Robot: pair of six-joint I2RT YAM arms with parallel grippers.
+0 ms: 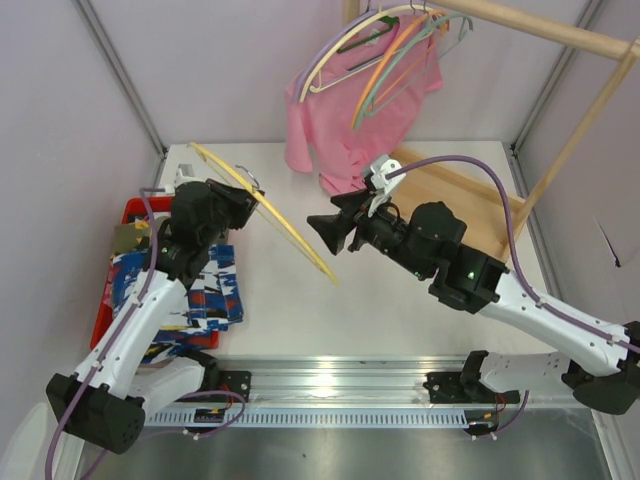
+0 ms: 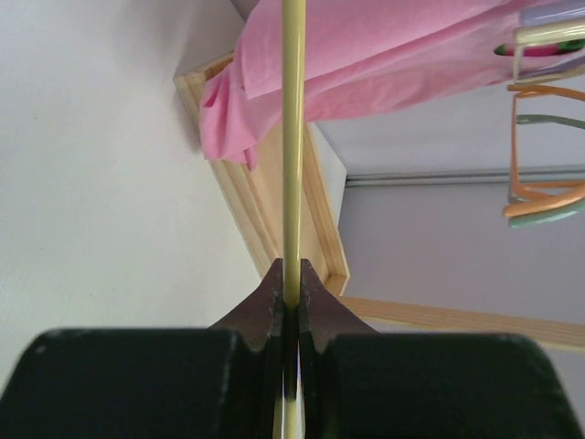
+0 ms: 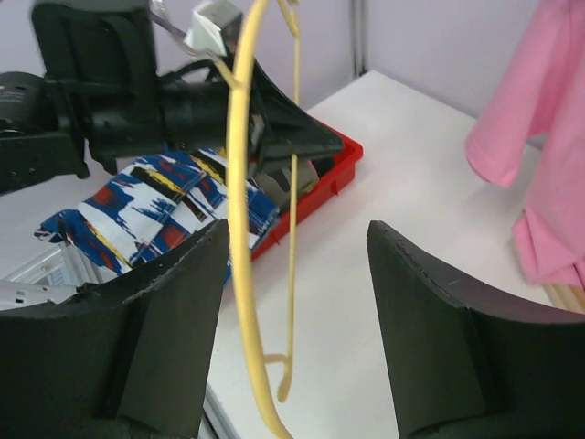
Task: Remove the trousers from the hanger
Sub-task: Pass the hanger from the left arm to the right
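Note:
The bare yellow hanger will be grabbed next by its thick sloping arm [image 1: 294, 237] [image 3: 240, 249] with my right gripper. Its hook then stays free to hang on the rack.
A bare yellow hanger [image 1: 268, 214] slants over the table with my left gripper [image 1: 246, 194] shut on it near its hook end. The left wrist view shows the jaws [image 2: 291, 276] pinching the thin yellow bar [image 2: 292, 137]. My right gripper [image 1: 322, 232] is open at the hanger's lower end. In the right wrist view the yellow hanger [image 3: 238, 210] passes between its spread fingers [image 3: 183, 274], close to the left one, ungripped. Blue, white and red print trousers [image 1: 212, 290] lie in the red bin under the left arm, also seen in the right wrist view [image 3: 155, 197].
The red bin [image 1: 125, 212] at the left also holds a camouflage garment [image 1: 128, 238]. A pink T-shirt [image 1: 362, 110] hangs on the wooden rack [image 1: 540, 30] with several hangers [image 1: 385, 45]. The rack's wooden base [image 1: 450, 190] lies behind the right arm.

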